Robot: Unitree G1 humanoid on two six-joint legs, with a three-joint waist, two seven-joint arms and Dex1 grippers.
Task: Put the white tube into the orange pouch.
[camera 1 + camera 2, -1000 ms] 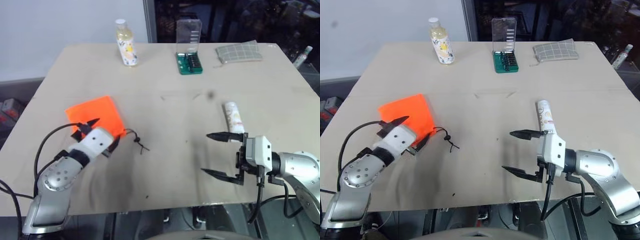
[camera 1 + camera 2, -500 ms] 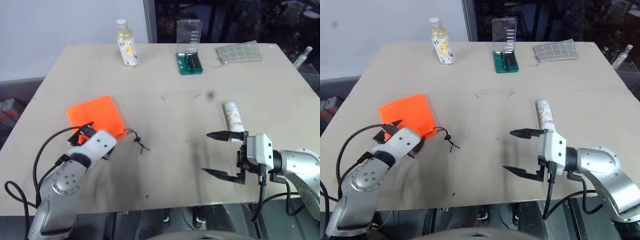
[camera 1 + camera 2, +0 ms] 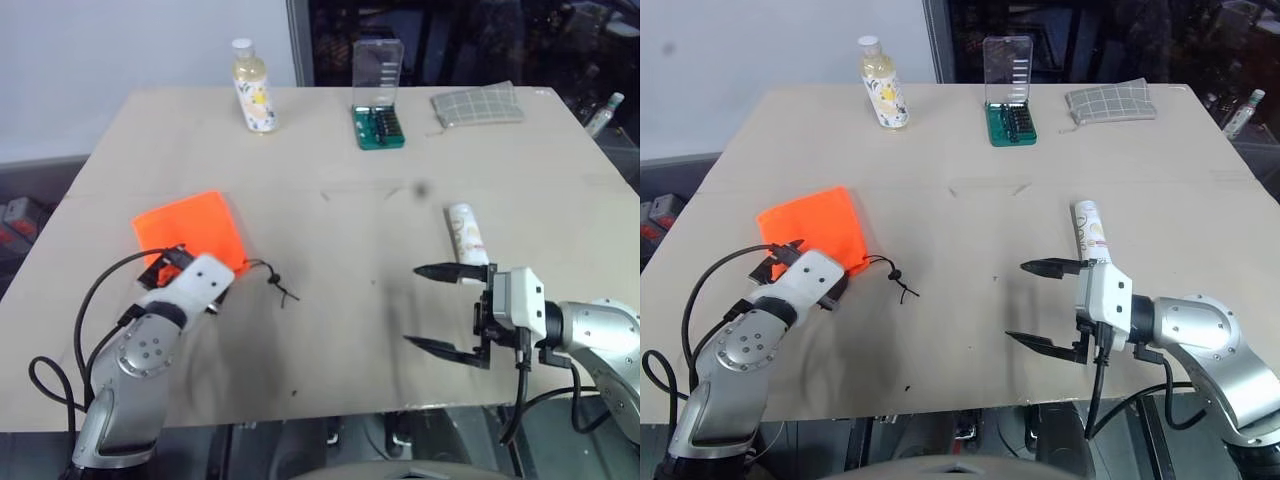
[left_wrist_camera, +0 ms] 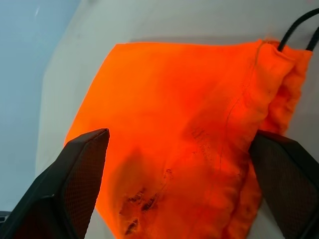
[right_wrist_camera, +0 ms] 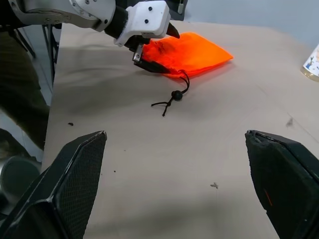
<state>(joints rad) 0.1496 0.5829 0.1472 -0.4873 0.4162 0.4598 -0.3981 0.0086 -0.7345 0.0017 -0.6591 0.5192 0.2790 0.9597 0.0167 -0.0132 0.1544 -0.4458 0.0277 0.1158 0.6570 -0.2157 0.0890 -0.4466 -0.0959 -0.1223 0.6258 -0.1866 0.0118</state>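
Observation:
The left gripper grabs the pouch's gathered opening [image 4: 249, 134] next, to get the white tube into the orange pouch [image 4: 189, 134]. The flat pouch's fabric bunches up there.
The orange pouch [image 3: 190, 226] lies flat on the left of the table, its gathered mouth and black cord [image 3: 280, 288] pointing toward the middle. My left gripper [image 3: 187, 270] is open at the pouch's near corner. In the left wrist view the orange pouch [image 4: 189, 134] sits between the two spread fingers [image 4: 82, 164]. The white tube [image 3: 466, 232] lies on the right side, cap toward me. Just in front of it my right gripper [image 3: 413, 306] is open and empty, pointing left across the table.
Along the far edge of the table [image 3: 330, 340] stand a yellowish bottle [image 3: 252, 85], a green bit case with a clear lid [image 3: 379, 110] and a grey checked cloth pouch [image 3: 478, 103]. The cord's bead [image 5: 175, 94] lies on bare tabletop between the grippers.
My left gripper has tipped downward and turned at the wrist, settling lower over the pouch's near corner. The right gripper, tube and pouch have stayed put.

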